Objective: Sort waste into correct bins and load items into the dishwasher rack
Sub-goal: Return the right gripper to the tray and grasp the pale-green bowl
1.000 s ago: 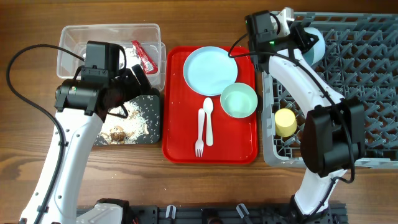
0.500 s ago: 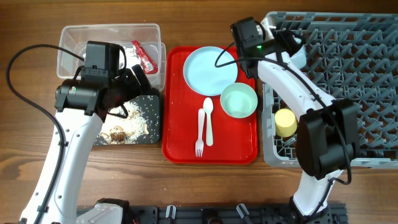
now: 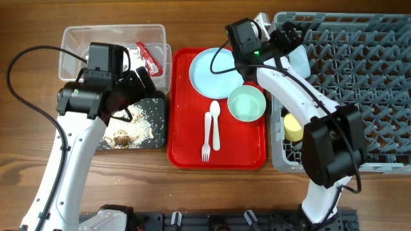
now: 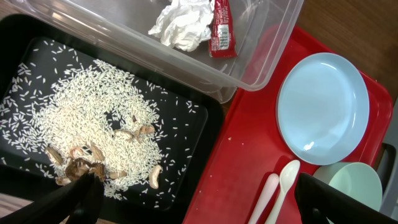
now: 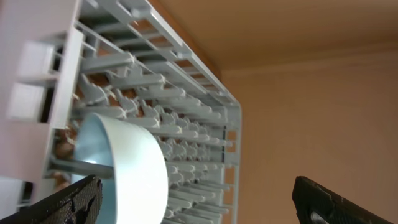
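Observation:
The robot's right gripper should next stand the mint bowl on edge among the pegs, so it should grab the mint bowl by the bowl's rim on the side that faces the rack.
The light blue bowl stands on edge among the pegs at the far-left corner of the grey dishwasher rack, and also shows from above. My right gripper is open beside it and holds nothing. A yellow cup sits in the rack. On the red tray lie the pale blue plate, mint bowl, fork and spoon. My left gripper hangs open over the black tray with rice and food scraps. The clear tub holds a tissue and wrapper.
The red tray lies between the two bins and the rack. The left arm's body covers part of the clear tub and the black tray in the overhead view. Bare wooden table runs along the front edge.
My right gripper has opened, let go of the light blue bowl in the rack, and drawn back to the left. The left arm has not moved.

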Tool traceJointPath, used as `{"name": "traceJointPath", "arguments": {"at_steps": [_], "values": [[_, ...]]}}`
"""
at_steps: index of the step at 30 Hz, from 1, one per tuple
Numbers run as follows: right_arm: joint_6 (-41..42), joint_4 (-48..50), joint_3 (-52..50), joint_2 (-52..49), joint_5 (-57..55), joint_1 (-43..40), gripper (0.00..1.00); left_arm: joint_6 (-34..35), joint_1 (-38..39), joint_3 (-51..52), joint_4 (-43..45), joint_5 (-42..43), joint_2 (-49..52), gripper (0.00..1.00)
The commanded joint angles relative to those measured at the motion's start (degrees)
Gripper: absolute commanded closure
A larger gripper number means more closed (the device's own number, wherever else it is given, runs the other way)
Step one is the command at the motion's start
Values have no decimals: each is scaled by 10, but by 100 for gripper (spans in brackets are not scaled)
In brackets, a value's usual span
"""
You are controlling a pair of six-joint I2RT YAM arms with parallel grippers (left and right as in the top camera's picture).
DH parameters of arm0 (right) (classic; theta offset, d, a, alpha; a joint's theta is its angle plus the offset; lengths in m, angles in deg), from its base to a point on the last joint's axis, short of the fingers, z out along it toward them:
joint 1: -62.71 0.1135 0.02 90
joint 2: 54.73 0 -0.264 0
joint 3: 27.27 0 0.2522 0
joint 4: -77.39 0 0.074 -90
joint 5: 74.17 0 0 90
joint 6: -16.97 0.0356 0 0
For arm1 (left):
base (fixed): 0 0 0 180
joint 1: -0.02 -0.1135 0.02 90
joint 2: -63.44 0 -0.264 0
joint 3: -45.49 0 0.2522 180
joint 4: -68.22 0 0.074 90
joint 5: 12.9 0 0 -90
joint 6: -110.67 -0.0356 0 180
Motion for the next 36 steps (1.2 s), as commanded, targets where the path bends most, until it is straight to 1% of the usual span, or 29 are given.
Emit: {"name": "traceJointPath", "arguments": {"at_steps": [1, 3, 6, 9, 12, 13, 14, 15, 16, 18, 19, 20, 24, 28, 36], "values": [[60, -20, 37, 74, 102, 5, 0, -1, -5, -8, -1, -10, -12, 0], [114, -73, 38, 106, 214, 6, 0, 0, -5, -8, -1, -10, -12, 0], [196, -169, 38, 143, 428, 6, 0, 0, -5, -8, 0, -10, -12, 0], [244, -240, 38, 162, 633, 6, 0, 0, -5, -8, 0, -10, -12, 0], [304, -284, 35, 162, 777, 6, 0, 0, -5, -8, 0, -10, -12, 0], [327, -289, 30, 160, 802, 6, 0, -1, -5, -8, -1, -10, -12, 0], [350, -289, 23, 159, 810, 7, 2, -1, -5, -8, -1, -10, -12, 0], [402, -288, 6, 158, 810, 7, 5, 0, -5, -8, 0, -10, -12, 0], [442, -285, -12, 158, 806, 7, 6, -1, -5, -8, -1, -10, -12, 0], [518, -285, -47, 158, 780, 8, 22, -1, -5, -8, -1, -10, -12, 0], [591, -288, -75, 158, 755, 8, 27, 0, -5, -8, 0, -10, -12, 0], [640, -286, -98, 158, 742, 8, 29, 0, -5, -8, 0, -10, -12, 0], [754, -254, -176, 158, 742, 8, 32, -1, -5, -8, -1, -10, -12, 0], [821, -219, -218, 158, 729, 7, 33, -1, -5, -8, 0, -10, -12, 0], [864, -150, -250, 158, 700, 8, 35, 0, -5, -8, -1, -10, -12, 0]]}}
